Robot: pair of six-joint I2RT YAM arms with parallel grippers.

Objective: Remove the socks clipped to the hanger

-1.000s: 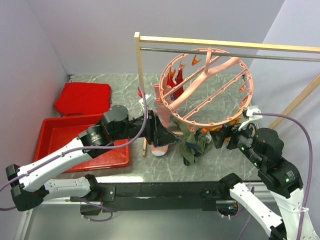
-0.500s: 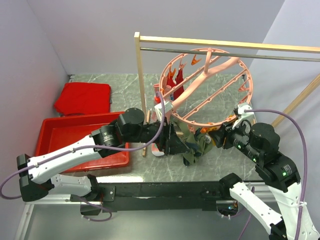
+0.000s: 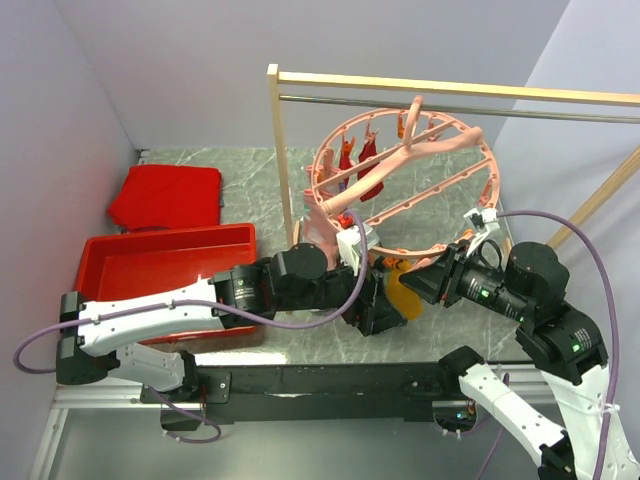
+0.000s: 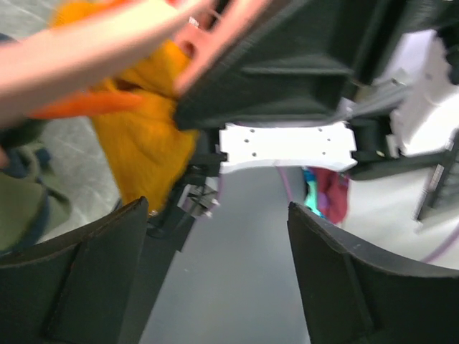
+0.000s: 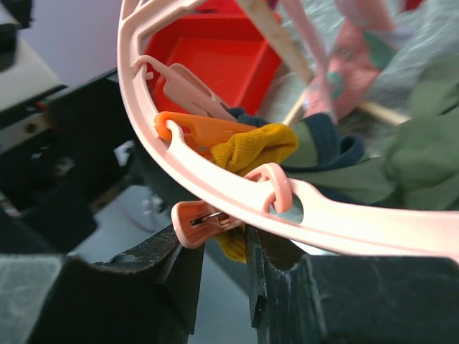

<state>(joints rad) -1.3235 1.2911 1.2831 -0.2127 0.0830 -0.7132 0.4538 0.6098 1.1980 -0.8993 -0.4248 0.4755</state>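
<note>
The left gripper grabs the sock by its free hanging end (image 3: 404,301) next, away from the clips, to pull the mustard sock off the hanger (image 3: 445,143).
The salmon-pink hanger (image 3: 445,143) hangs tilted from the rail, and its rim (image 5: 215,186) crosses the right wrist view. A mustard sock (image 3: 400,295) hangs from a clip (image 5: 204,218) on the near rim. My right gripper (image 3: 418,280) (image 5: 224,240) is shut on that clip, with the mustard sock (image 5: 258,147) bunched just behind it. My left gripper (image 3: 385,305) (image 4: 217,208) stands open under the rim with nothing between its fingers, and the mustard sock (image 4: 143,136) lies beyond its left finger. Red socks (image 3: 372,165) hang at the far side. An olive green sock (image 5: 423,158) and a pink sock (image 5: 344,72) hang behind.
A red bin (image 3: 160,260) sits at the left on the marble table, with a flat red slab (image 3: 165,195) behind it. The wooden rack's post (image 3: 275,150) and metal rail (image 3: 450,105) stand over the hanger. Both arms crowd the space under the near rim.
My left arm has swung right, under the hanger to the mustard sock, with its jaws widening. My right jaws have closed on the clip. The hanger has tilted and turned.
</note>
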